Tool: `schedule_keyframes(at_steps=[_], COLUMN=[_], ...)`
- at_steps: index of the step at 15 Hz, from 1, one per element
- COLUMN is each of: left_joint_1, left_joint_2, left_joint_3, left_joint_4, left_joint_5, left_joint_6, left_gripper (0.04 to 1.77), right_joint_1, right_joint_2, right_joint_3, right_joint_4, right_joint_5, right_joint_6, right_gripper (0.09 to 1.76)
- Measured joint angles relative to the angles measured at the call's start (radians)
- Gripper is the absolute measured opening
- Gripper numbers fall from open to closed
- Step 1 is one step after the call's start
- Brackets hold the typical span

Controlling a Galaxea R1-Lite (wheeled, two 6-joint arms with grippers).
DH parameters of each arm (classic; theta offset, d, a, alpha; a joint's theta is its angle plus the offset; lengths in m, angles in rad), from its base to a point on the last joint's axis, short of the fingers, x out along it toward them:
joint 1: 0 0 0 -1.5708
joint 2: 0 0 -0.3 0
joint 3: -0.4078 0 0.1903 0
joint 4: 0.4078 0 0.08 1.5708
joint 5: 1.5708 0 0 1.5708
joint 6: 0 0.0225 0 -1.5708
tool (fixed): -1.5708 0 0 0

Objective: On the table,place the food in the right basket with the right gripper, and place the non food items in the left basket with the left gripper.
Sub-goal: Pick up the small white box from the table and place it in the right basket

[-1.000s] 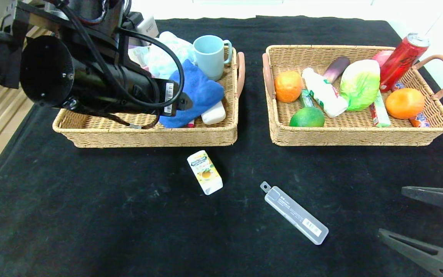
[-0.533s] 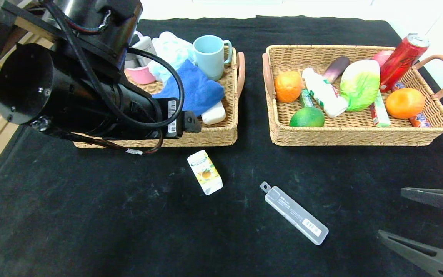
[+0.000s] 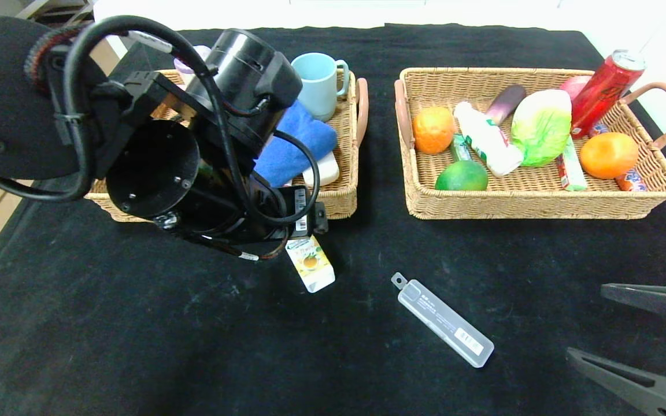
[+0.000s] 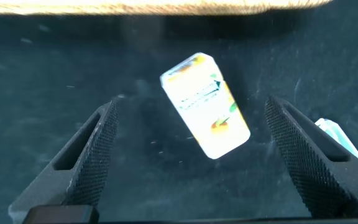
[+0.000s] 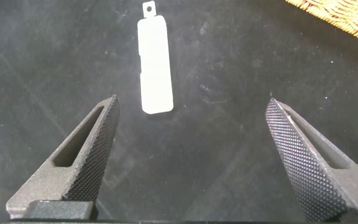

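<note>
The fingers of my left gripper are high above the small carton, so they need to move lower before they close on it.
The small white-yellow carton [image 3: 311,266] lies on the black table [image 3: 136,346] just in front of the left basket [image 3: 341,205]. My left gripper [image 4: 191,104] hangs open above it, one finger on each side, touching nothing; in the head view the arm hides its fingers. The clear plastic case [image 3: 443,319] lies on the cloth right of centre and also shows in the right wrist view [image 5: 153,65]. My right gripper [image 3: 633,332] is open and empty at the table's front right. The blue towel [image 3: 295,144] lies in the left basket. The cabbage [image 3: 541,127] and white bottle [image 3: 488,140] lie in the right basket [image 3: 541,205].
The left basket also holds a pale blue mug [image 3: 318,81] and a white block [image 3: 324,170]. The right basket also holds two oranges [image 3: 432,128], a lime [image 3: 461,176], an eggplant [image 3: 505,103] and a red can [image 3: 605,92]. The left arm [image 3: 154,167] covers much of the left basket.
My left arm has swung from over the left basket towards the front and down, so its gripper now hangs above the carton. The right arm and the objects have not moved.
</note>
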Motion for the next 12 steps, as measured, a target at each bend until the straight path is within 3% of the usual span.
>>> schedule_keyframes(at_steps=[6,12], left_joint_1=[-0.021,-0.022], left_joint_2=[0.066,0.101], left_joint_3=[-0.022,-0.025], left_joint_4=[0.026,0.026], left_joint_5=[0.014,0.014], left_joint_6=[-0.071,-0.083], left_gripper=[1.70,1.71], right_joint_1=[0.002,0.002], right_joint_2=[0.008,0.011], right_joint_3=[0.003,0.003], right_joint_4=[0.000,0.000], right_joint_5=[0.000,0.000], right_joint_6=[-0.001,-0.002], right_gripper=[1.71,1.71])
